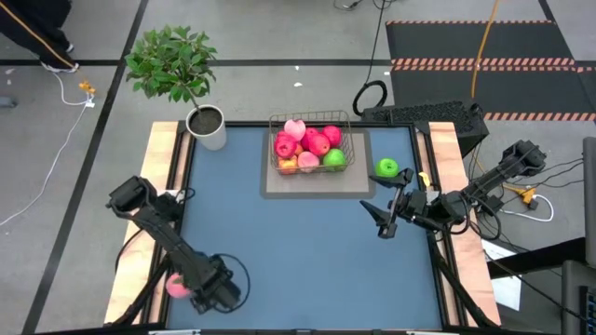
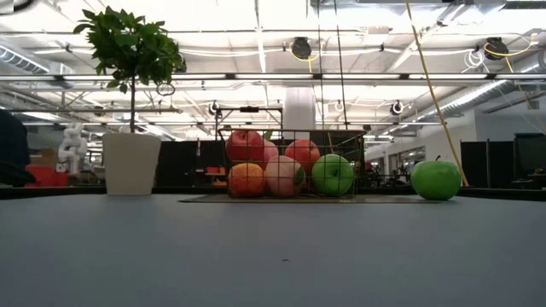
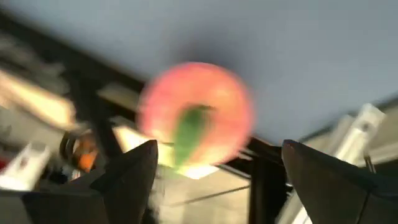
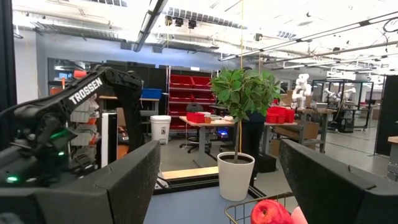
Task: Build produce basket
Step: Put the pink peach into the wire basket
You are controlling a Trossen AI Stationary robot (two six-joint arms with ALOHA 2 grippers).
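The left gripper should add the pink peach [image 1: 175, 287] to the wire basket [image 1: 312, 149], so it should next grab the peach by its rounded sides.
The wire basket [image 1: 312, 149] stands on a grey mat at the table's far middle, holding several red, pink, orange and green fruits [image 2: 286, 169]. A green apple [image 1: 387, 168] rests on the table just right of the basket. A pink peach [image 1: 175, 287] with a green leaf lies at the table's near left edge. In the left wrist view the peach [image 3: 196, 115] shows blurred just ahead of my open left gripper [image 3: 217, 149], which points at it [image 1: 189, 287]. My right gripper [image 1: 382, 219] hangs open above the table's right side, with nothing between its fingers [image 4: 217, 155].
A potted plant in a pale pot [image 1: 206, 126] stands at the far left corner. The grey mat [image 1: 279, 189] reaches a little past the basket. A bulky dark box [image 1: 419, 113] lies behind the table. Bare blue tabletop [image 1: 307, 261] fills the middle and near side.
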